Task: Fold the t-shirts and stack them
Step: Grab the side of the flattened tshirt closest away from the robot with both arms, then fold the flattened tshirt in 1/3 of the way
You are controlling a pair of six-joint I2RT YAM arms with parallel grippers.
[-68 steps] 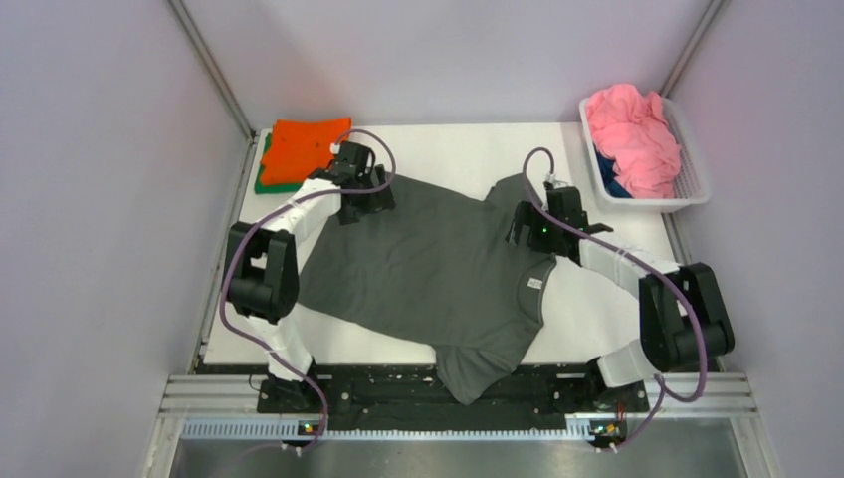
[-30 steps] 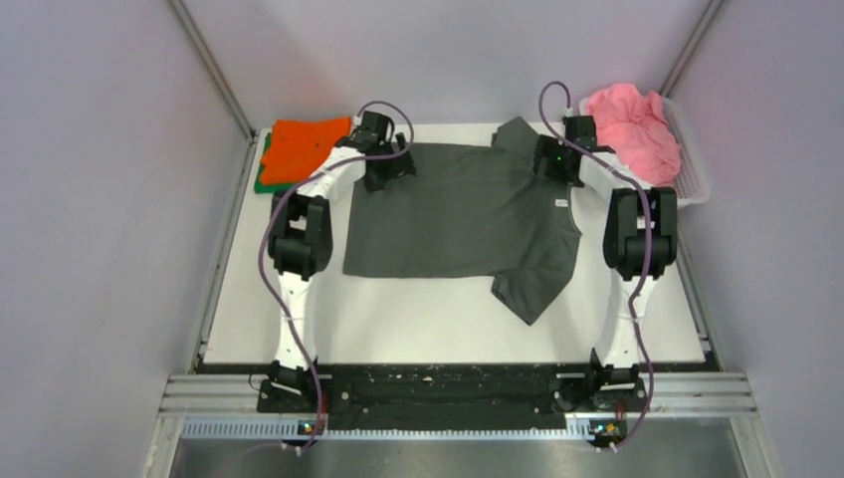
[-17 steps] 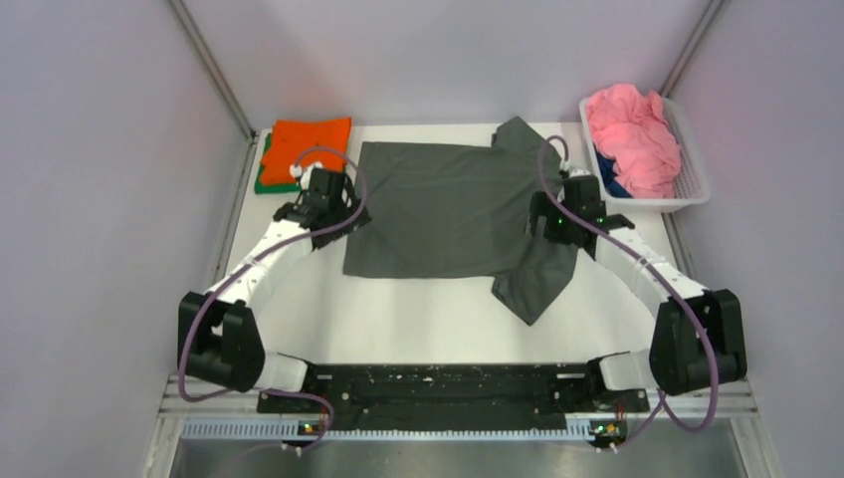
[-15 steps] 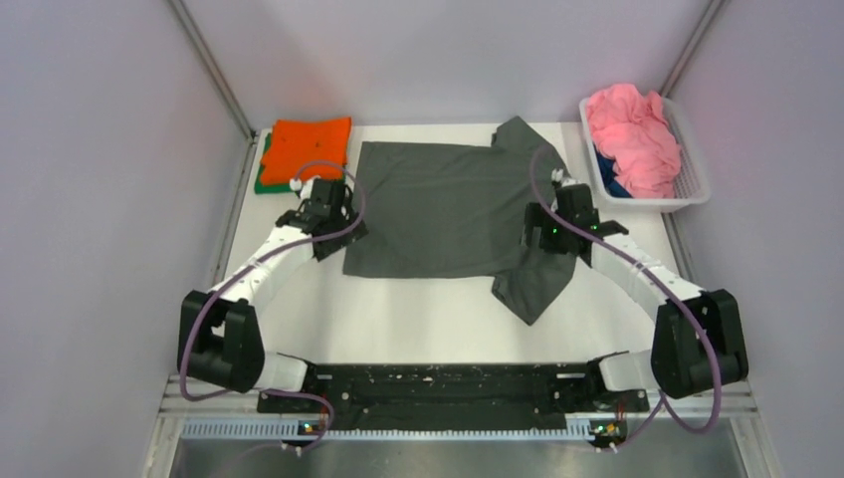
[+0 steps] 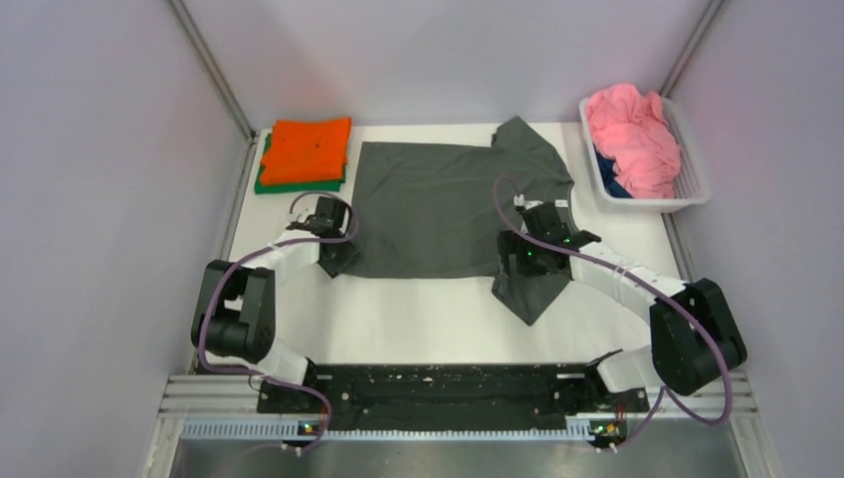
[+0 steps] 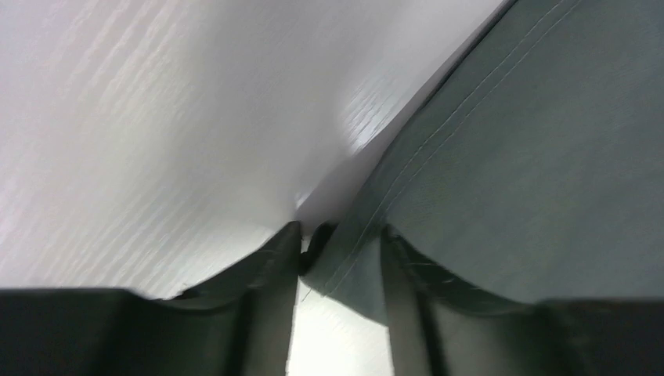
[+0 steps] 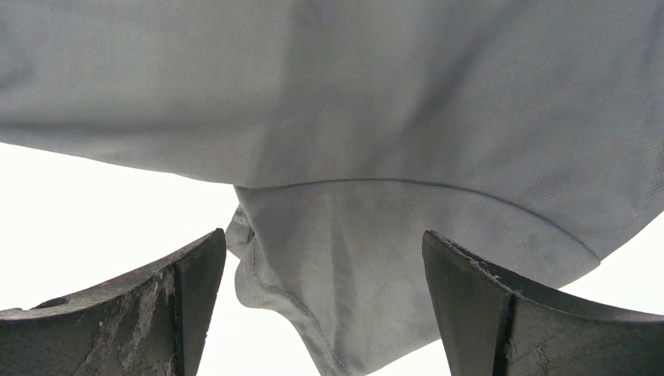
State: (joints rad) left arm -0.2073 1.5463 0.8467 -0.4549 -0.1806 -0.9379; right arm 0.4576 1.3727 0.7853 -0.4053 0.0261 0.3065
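My right gripper will next take hold of the dark grey t-shirt point(image 5: 438, 204) by its near sleeve point(image 5: 524, 291), opposite its hem corner, to fold the t-shirt's near side over evenly.
A dark grey t-shirt point(image 5: 438, 204) lies spread on the white table, one sleeve at the far right and the other trailing toward the near edge. My left gripper point(image 5: 336, 261) sits at its near-left corner. In the left wrist view the hem corner point(image 6: 356, 266) lies between the fingers point(image 6: 266, 270), which stand partly closed with a gap of table showing. My right gripper point(image 5: 522, 263) hovers wide open over the near sleeve point(image 7: 344, 266). Folded orange t-shirt point(image 5: 307, 147) rests on a green one point(image 5: 267, 183).
A white plastic basket point(image 5: 697, 171) at the far right holds a crumpled pink t-shirt point(image 5: 632, 134) and a blue one point(image 5: 609, 185). Purple-grey walls close in the table on both sides. The arm bases stand along the near rail point(image 5: 448, 383).
Both arms drew back from the shirt's far edge to its near edge. The left jaws narrowed around the hem corner. The right jaws stayed wide.
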